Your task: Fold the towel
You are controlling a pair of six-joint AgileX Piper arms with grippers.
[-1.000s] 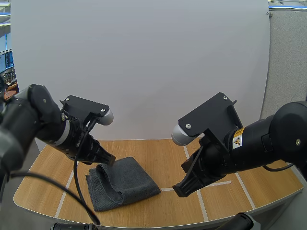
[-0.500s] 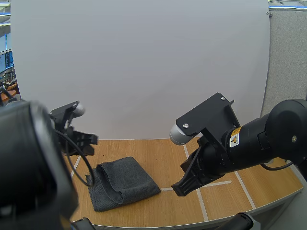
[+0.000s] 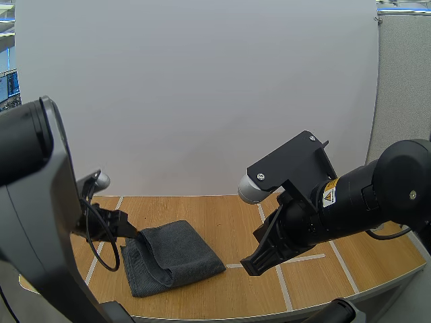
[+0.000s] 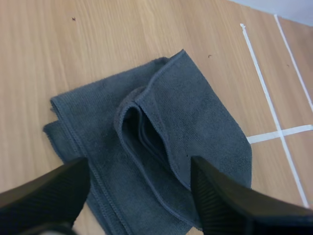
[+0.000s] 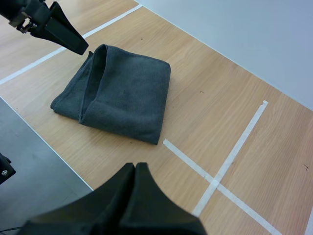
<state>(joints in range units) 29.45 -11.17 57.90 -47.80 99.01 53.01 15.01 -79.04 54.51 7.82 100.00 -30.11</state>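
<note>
Next, my left gripper pinches the raised hemmed edge (image 4: 165, 142), since the towel's top layer gapes up in a loose fold (image 4: 133, 113) while the rest lies flat.
A dark grey towel (image 3: 174, 257) lies folded on the wooden table (image 3: 229, 215), with a loose pocket-like fold gaping along its left side. My left gripper (image 3: 124, 227) hovers just above the towel's left edge. In the left wrist view its fingers (image 4: 44, 196) stand wide apart over the towel (image 4: 195, 122), so the left gripper (image 4: 139, 196) is open with nothing between them. My right gripper (image 3: 252, 266) hangs to the right of the towel, clear of it. In the right wrist view the right gripper (image 5: 132, 196) forms one dark wedge, shut on nothing, with the towel (image 5: 129, 90) farther off.
White tape lines (image 3: 296, 259) cross the table to the right of the towel, and another tape line (image 3: 101, 245) runs along its left. The table's front edge (image 3: 222, 313) lies close below the towel. A white wall (image 3: 202, 94) stands behind.
My left gripper has opened and come down towards the towel's left edge. The towel stays folded. The right arm has hardly moved.
</note>
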